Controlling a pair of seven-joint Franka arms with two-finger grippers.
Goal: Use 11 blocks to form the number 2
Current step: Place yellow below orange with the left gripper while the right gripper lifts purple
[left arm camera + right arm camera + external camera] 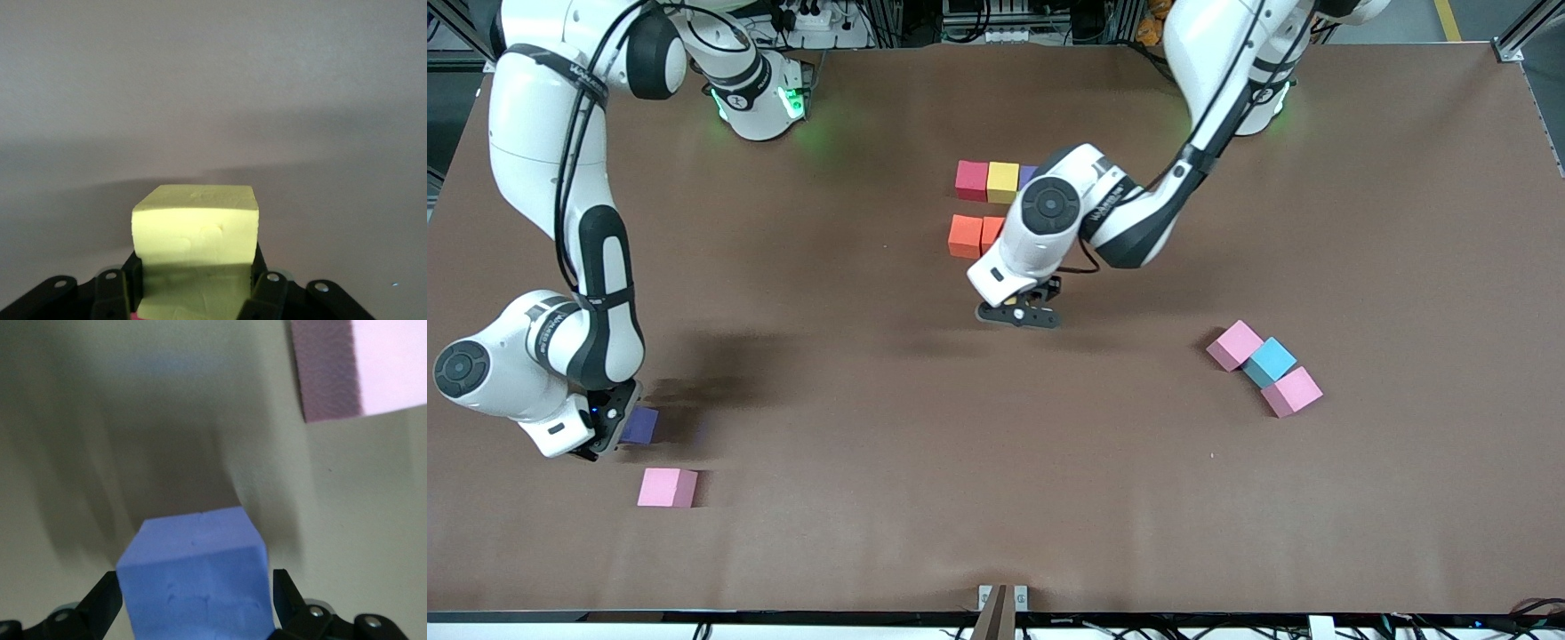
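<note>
Next, my right gripper grabs the purple block (640, 425) by its opposite sides, to build the number 2 with the orange blocks.
My left gripper (1018, 316) hangs over bare table, on the front-camera side of the orange blocks. It is shut on a yellow block (195, 227), pinched between both fingers (261, 283). My right gripper (611, 425) is low at the right arm's end of the table. It stands open around a purple block (640, 425) (193, 580), with one finger (107, 600) on each side and thin gaps showing. Mid-table, a red block (971, 180), a yellow one (1002, 181) and a purple one (1028, 174) form a row. Two orange blocks (965, 236) lie just nearer the camera. The left arm hides part of this cluster.
A pink block (667, 487) (360, 367) lies close to the right gripper, nearer the camera. Toward the left arm's end, a pink (1234, 345), a light blue (1269, 361) and another pink block (1291, 391) touch in a diagonal line.
</note>
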